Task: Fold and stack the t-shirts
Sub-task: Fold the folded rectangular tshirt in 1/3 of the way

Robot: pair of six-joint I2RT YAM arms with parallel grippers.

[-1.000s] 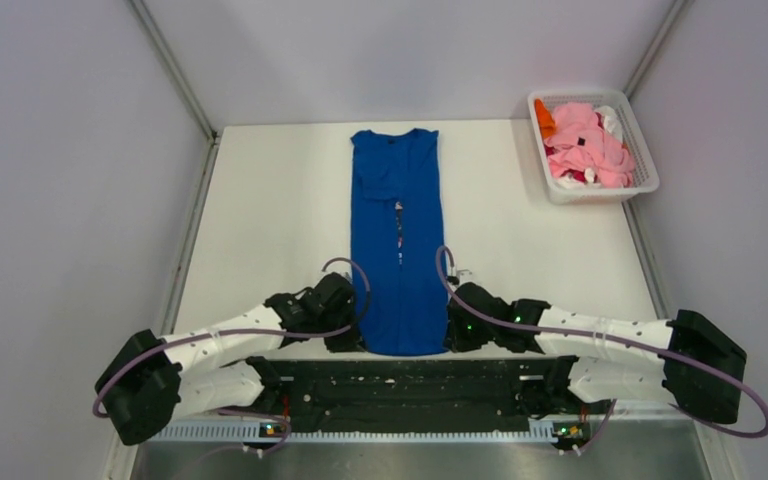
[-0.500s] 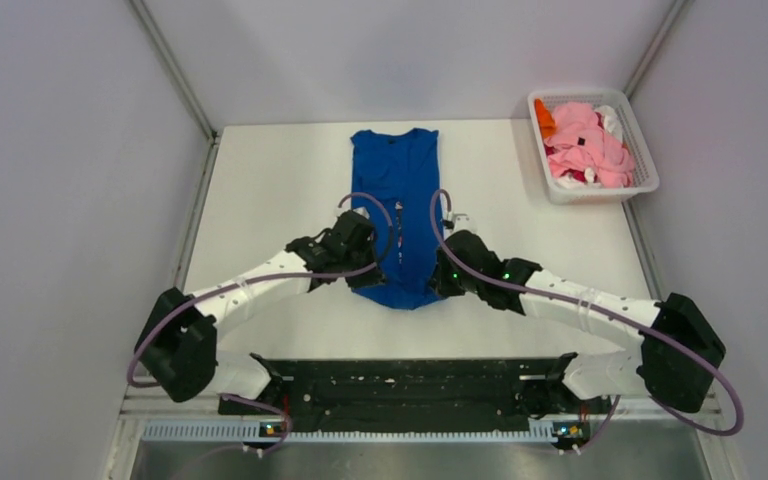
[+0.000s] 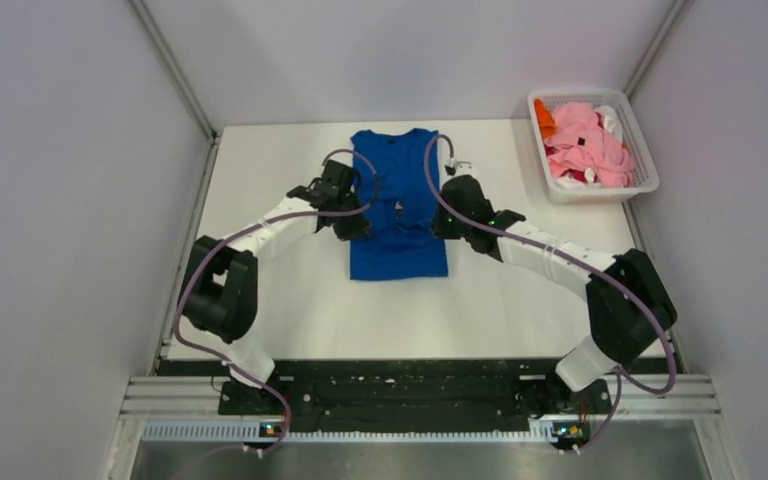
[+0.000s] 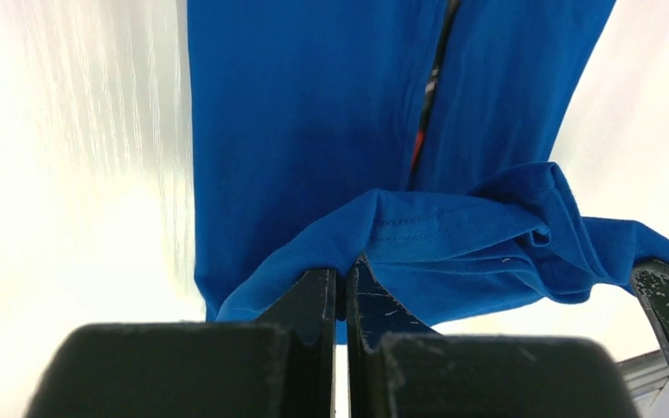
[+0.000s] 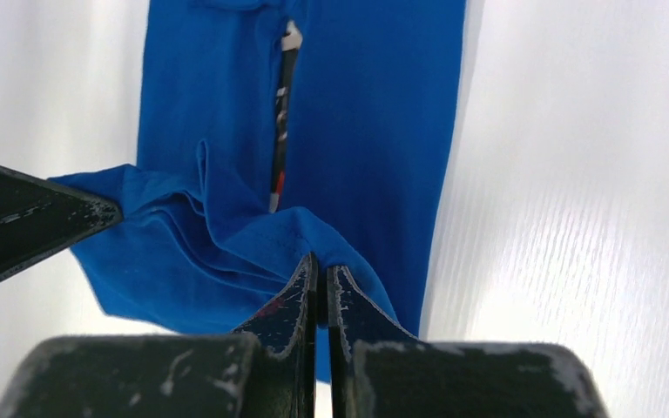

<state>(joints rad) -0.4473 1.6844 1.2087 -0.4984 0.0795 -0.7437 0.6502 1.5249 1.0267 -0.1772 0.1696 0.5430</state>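
Observation:
I should keep my left gripper closed on the hem's corner and move it about 8 cm outward and about 3 cm down first, then let go. The print strip is uncovered farther on, so the corner would fall short on the t-shirt's body if I opened now.
The royal blue t-shirt (image 3: 397, 205) lies lengthwise on the table's far middle, its near hem lifted and carried over its own body. My left gripper (image 3: 358, 226) is shut on the hem's left corner, seen in the left wrist view (image 4: 345, 266) on the blue cloth (image 4: 296, 113). My right gripper (image 3: 439, 222) is shut on the hem's right corner, seen in the right wrist view (image 5: 320, 266) on the blue cloth (image 5: 375, 131). A strip of print shows in the centre fold. The pink, orange, white and red t-shirts (image 3: 588, 142) lie heaped in the basket.
The white plastic lattice basket (image 3: 644, 150) stands at the table's far right corner. The table (image 3: 260, 290) has bare white surface left, right and near of the shirt. Grey walls close in both sides and the back.
Both grippers have carried the blue shirt's near hem away from the arm bases toward the collar, doubling the shirt over. The arms have stretched out farther over the table.

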